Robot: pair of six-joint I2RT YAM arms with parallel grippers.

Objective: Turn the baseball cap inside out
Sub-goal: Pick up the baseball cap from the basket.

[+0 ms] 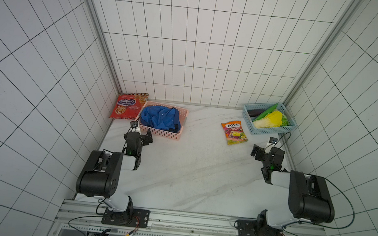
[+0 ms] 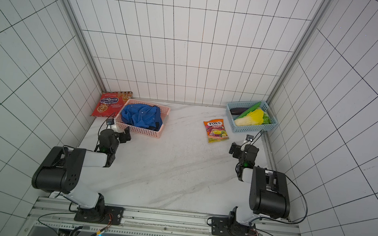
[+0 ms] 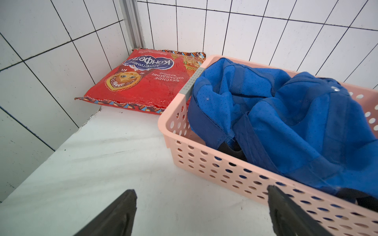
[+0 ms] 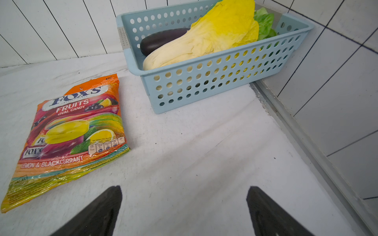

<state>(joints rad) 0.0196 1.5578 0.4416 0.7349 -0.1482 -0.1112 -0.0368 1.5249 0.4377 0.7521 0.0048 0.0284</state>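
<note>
I need to reach the baseball cap with my left gripper and grab the cap's crumpled top, so the cap's darker band stays free for turning it inside out.
A blue fabric item lies crumpled in a pink perforated basket at the back left of the table. In the left wrist view the fabric item fills the basket, with a darker inner band and a black strap showing. My left gripper hovers open just in front of the basket's near left corner, nothing between its fingers. My right gripper stands open over bare table at the right, far from the fabric item.
A red sweets bag lies in the back left corner beside the pink basket. A Fox's candy bag lies ahead of the right gripper. A light blue basket with vegetables stands back right. Tiled walls enclose both sides.
</note>
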